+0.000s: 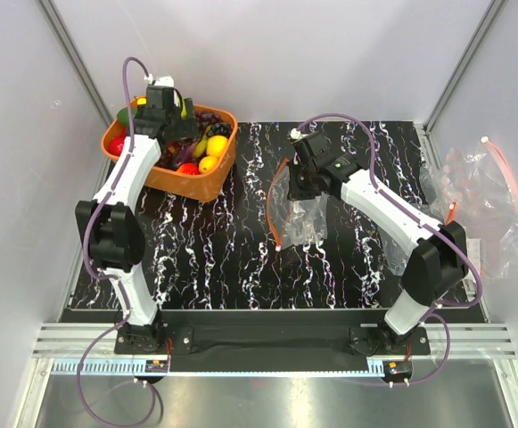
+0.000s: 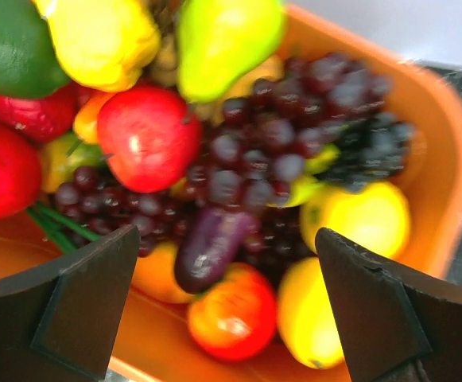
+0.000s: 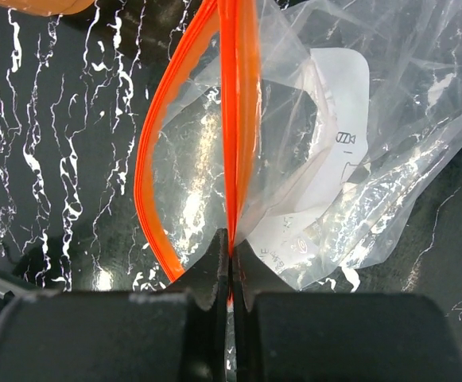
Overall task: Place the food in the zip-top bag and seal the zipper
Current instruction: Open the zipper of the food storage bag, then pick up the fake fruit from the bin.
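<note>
I should grab the dark purple grape bunch [image 2: 294, 135] by its near end [image 2: 237, 180] with my left gripper next, so the rest stays free to enter the bag's opening.
The food lies in an orange basket [image 1: 216, 184] at the back left: a dark purple grape bunch [image 2: 294, 135], a red apple [image 2: 147, 137], a green pear [image 2: 223, 36], yellow pieces [image 2: 366, 219] and a red tomato-like piece [image 2: 234, 312]. My left gripper [image 1: 162, 105] hovers over the basket, open and empty; its fingers [image 2: 71, 306] straddle the fruit. My right gripper [image 3: 231, 253] is shut on one lip of the orange-red zipper [image 3: 234, 119] of the clear zip-top bag [image 1: 301, 218], lifting it at mid table. The other lip [image 3: 147, 159] bows outward, so the mouth gapes.
A heap of spare clear bags [image 1: 486, 201] lies at the right edge of the black marbled mat [image 1: 232, 259]. Grey walls and metal posts stand close behind and at both sides. A white label [image 3: 334, 151] shows inside the held bag.
</note>
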Motion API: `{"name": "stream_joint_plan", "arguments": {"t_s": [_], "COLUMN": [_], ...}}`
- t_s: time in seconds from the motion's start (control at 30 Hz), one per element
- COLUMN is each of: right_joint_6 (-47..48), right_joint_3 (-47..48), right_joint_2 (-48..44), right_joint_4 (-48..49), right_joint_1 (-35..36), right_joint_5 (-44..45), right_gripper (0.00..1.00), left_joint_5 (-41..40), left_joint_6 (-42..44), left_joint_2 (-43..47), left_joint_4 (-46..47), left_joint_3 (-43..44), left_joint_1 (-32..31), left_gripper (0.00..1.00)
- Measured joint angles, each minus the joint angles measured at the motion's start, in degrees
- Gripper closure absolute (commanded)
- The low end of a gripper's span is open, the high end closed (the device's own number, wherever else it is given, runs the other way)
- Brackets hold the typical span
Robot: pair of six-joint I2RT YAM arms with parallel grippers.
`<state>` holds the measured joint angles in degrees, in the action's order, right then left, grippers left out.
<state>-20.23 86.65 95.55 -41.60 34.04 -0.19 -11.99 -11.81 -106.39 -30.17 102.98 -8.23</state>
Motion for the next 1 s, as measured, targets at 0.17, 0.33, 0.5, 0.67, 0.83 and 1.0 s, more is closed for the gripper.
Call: {"name": "stream_joint_plan", "arguments": {"t_s": [0.17,0.33,0.5,0.67,0.83,1.0], "right_joint_6": [0.07,0.02,-0.11,-0.13,-0.13,-0.11], "right_joint_3": [0.02,0.44,0.44,0.44,0.44,0.44], "right_joint_2": [0.09,0.9,1.4,1.4,1.4,1.4], "right_joint_4": [0.13,0.24,0.22,0.22,0.22,0.24], "right_joint_1": [-0.04,-0.11,-0.13,-0.13,-0.13,-0.13], "right_joint_5": [-0.96,-1.03,-1.01,-1.01,-1.01,-1.01], "right_gripper": [1.0,1.0,1.0,1.0,1.0,1.0], "left_joint_5": [0.74,5.75,10.69,13.33,15.23,16.63], "left_joint_6": [1.75,1.81,1.36,0.87,0.66,-0.07], "left_joint_2": [-1.88,-1.62,-1.62,-1.9,-2.75,-5.64], "left_joint_4": [-2.21,-0.26,0.52,1.64,3.06,3.43], "left_joint_3": [-1.05,-6.43,-7.23,-7.23,-7.21,-6.27], "left_joint_1": [0.57,1.09,3.02,4.5,5.11,5.2], "left_gripper": [0.09,0.35,0.44,0.52,0.54,0.62]}}
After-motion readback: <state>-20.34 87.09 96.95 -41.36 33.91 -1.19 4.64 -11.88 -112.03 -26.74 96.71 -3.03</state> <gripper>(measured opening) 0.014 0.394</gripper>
